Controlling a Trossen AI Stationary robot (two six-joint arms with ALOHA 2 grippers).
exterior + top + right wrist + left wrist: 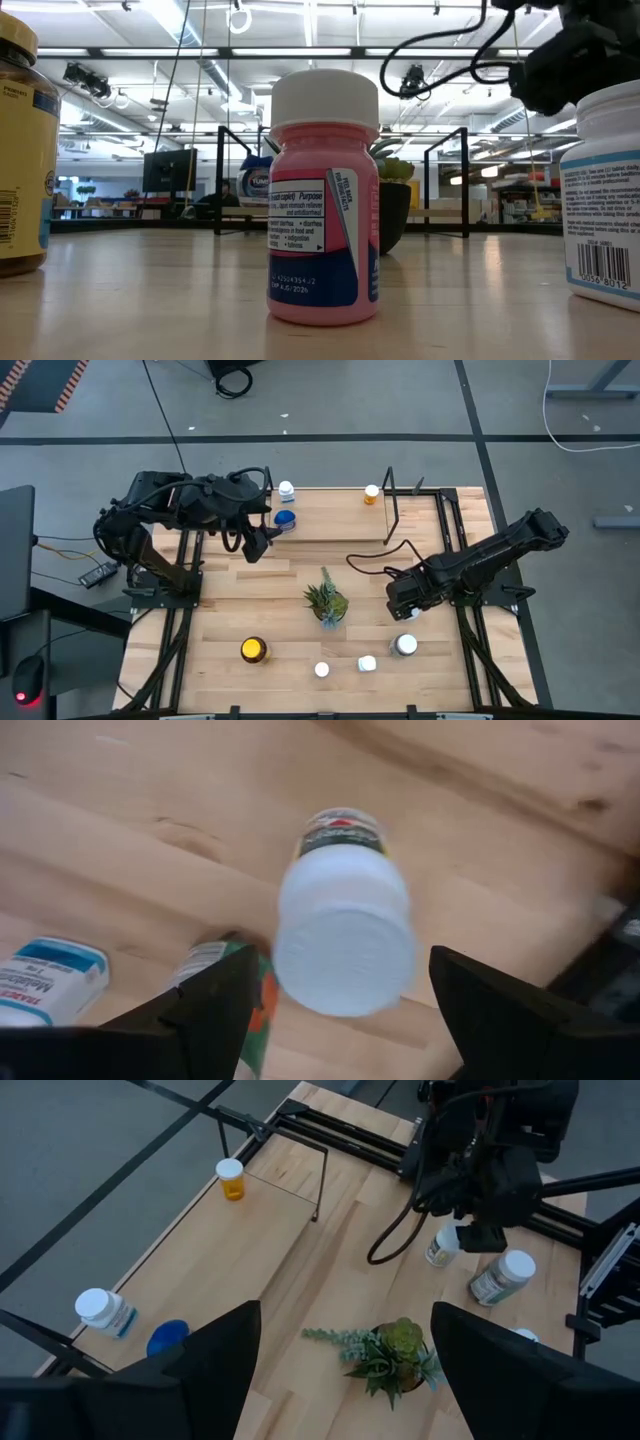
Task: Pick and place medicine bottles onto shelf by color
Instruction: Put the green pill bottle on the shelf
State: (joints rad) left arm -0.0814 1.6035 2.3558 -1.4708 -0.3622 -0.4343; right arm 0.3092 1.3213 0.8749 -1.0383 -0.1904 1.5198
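Note:
The right gripper grabs the white-capped bottle by its cap (344,885) next, to stand it on the shelf, white cap on top.
Medicine bottles are spread over the wooden table. A white-capped bottle (286,491), a blue one (285,520) and an orange one (372,494) stand on the low light-wood shelf (330,525) at the far side. My right gripper (340,1020) points down, open, over an upright white-capped bottle (345,945) that stands on its base. Its fingers stand on either side of that bottle, apart from it. My left gripper (345,1370) hangs open and high near the shelf's left end (258,545), holding nothing.
A small potted spiky plant (326,602) stands mid-table. Near the front edge are a yellow-lidded dark jar (254,650), a small pink bottle, a small white one (322,670) (367,663) and a white-capped one (404,645). The pink bottle (322,200) stands in the middle of the low view, with other bottles at both sides. The shelf's black wire upright (390,510) stands near the orange bottle.

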